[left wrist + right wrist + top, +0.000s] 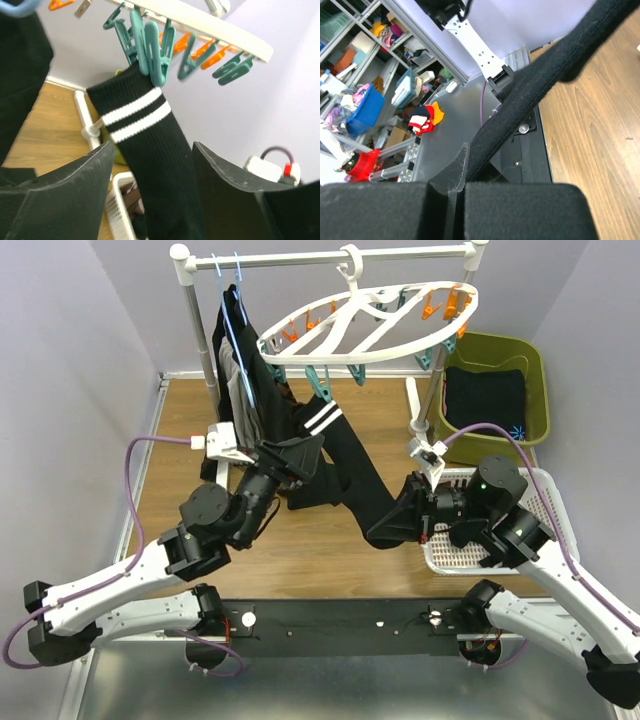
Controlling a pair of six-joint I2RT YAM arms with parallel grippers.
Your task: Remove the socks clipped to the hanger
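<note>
I next need to pinch the two arms of the clip with my left gripper at the striped cuff (pixel 323 418), to open the teal clip (pixel 319 384) so that my right gripper can take off the sock.
The white oval hanger (pixel 372 322) hangs from the rail with orange and teal clips. One black sock with two white cuff stripes (pixel 340 455) is held at its cuff by a teal clip (pixel 150 55) and stretches down to the right. My left gripper (pixel 300 455) is open, and in the left wrist view its jaws (pixel 152 150) stand on either side of the sock (pixel 150 150), just below the stripes. My right gripper (pixel 390 528) is shut on the sock's lower end, which runs taut from its pads in the right wrist view (pixel 530 95).
Black garments (pixel 245 370) hang on thin blue hangers at the rail's left. A green bin (pixel 535 360) with folded dark cloth (pixel 485 395) stands back right. A white basket (pixel 548 490) sits under the right arm. The rack's posts stand on both sides.
</note>
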